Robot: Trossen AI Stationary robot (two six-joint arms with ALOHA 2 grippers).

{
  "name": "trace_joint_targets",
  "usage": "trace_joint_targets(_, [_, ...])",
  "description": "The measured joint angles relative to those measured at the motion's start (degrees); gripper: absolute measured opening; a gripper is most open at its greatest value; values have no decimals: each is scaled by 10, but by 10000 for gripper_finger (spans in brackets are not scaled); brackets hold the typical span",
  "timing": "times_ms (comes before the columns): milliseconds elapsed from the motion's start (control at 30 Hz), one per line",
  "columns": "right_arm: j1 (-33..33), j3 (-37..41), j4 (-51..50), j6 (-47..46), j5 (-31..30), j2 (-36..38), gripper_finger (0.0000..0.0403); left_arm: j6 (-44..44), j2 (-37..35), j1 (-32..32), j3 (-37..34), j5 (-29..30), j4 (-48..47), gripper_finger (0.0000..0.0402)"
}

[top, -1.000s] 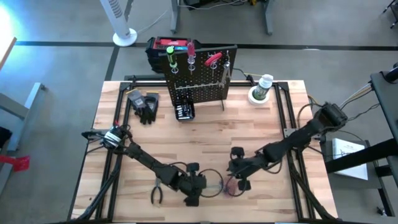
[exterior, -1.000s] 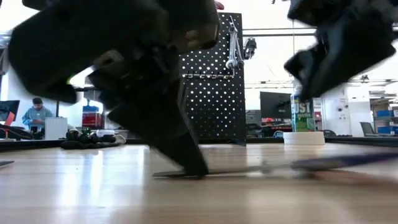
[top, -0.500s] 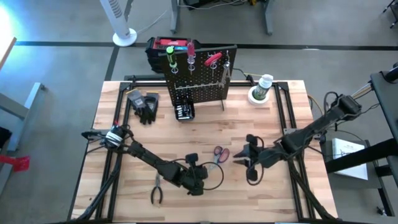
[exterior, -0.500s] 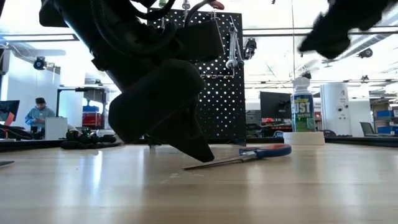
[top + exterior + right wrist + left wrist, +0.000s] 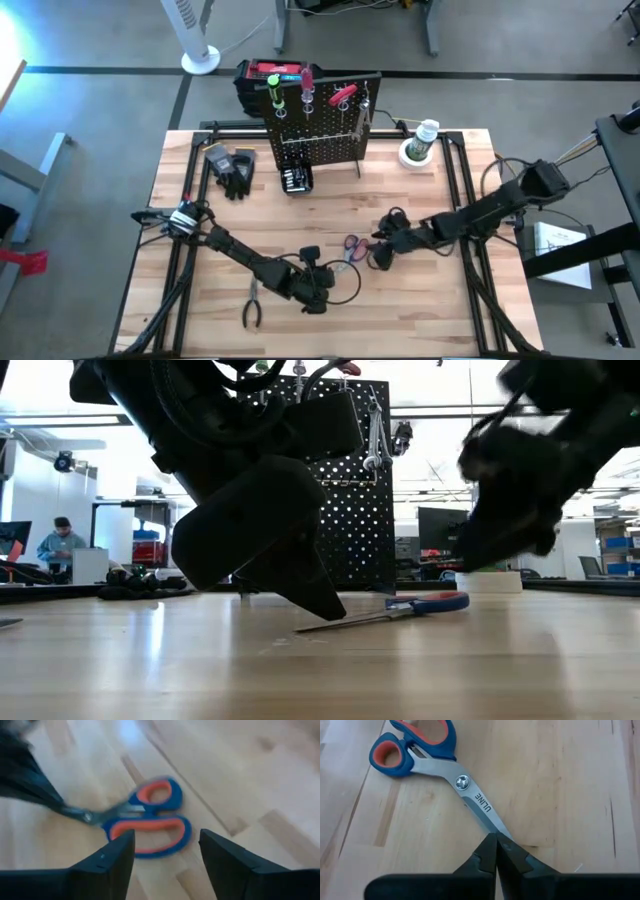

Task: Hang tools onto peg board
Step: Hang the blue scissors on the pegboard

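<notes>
The scissors still need to go onto the peg board. My right gripper should next grab them by their longer handle loop (image 5: 150, 849) to hang them there.
The scissors (image 5: 348, 250), with blue and orange handles and silver blades, lie flat on the table at centre. My left gripper (image 5: 320, 285) is shut over their blade end (image 5: 496, 836). My right gripper (image 5: 383, 252) hovers open just right of the handles (image 5: 150, 820), touching nothing. The black peg board (image 5: 320, 125) stands at the far edge with a green screwdriver (image 5: 272, 95), a red screwdriver (image 5: 308, 80), a red tool (image 5: 343, 95) and wrenches (image 5: 365, 105) hanging along its top. Black-handled pliers (image 5: 253, 305) lie near the front edge. My left gripper has the scissors' closed blades (image 5: 490, 822) near their tip under its two shut fingers (image 5: 325, 600), with nothing between the fingers. The fingers slant down from above and from the table's left, roughly along the blades. The scissors lie on the table, and the blade tip (image 5: 300, 628) shows past the fingers.
Black gloves (image 5: 238, 170) and a small black box of bits (image 5: 296, 180) lie left of the peg board's foot. A red-and-black toolbox (image 5: 265, 75) stands behind the board. A spray can on a white roll (image 5: 420, 140) stands at the far right.
The scissors have turned about on the table: the handle end has swung toward the far edge while the blade tip stayed at my left gripper. My right gripper went off toward the table's right, then came back toward the handles.
</notes>
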State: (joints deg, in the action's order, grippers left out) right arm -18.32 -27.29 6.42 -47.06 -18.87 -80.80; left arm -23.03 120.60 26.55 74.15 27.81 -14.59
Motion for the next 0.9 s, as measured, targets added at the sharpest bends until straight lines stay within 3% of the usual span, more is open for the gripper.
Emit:
trace_joint_targets(167, [39,-17,1,-6,57,-75,214,-2,0,0,0,0,0,0])
trace_joint_targets(333, [59,-48,8,6,78,-135,193,-2,0,0,0,-1,0,0])
trace_joint_targets(467, [61,-63,1,32,82,-148,146,-2,0,0,0,-1,-3,0])
trace_joint_targets(667, [62,-83,-56,67,86,-136,24,-7,-3,0,0,5,-10,0])
trace_joint_targets(800, [59,-80,-74,104,83,-118,9,-25,-16,-1,-2,16,-47,0])
trace_joint_targets(900, [58,-77,-91,120,38,-92,4,-44,-35,1,-2,17,-98,0])
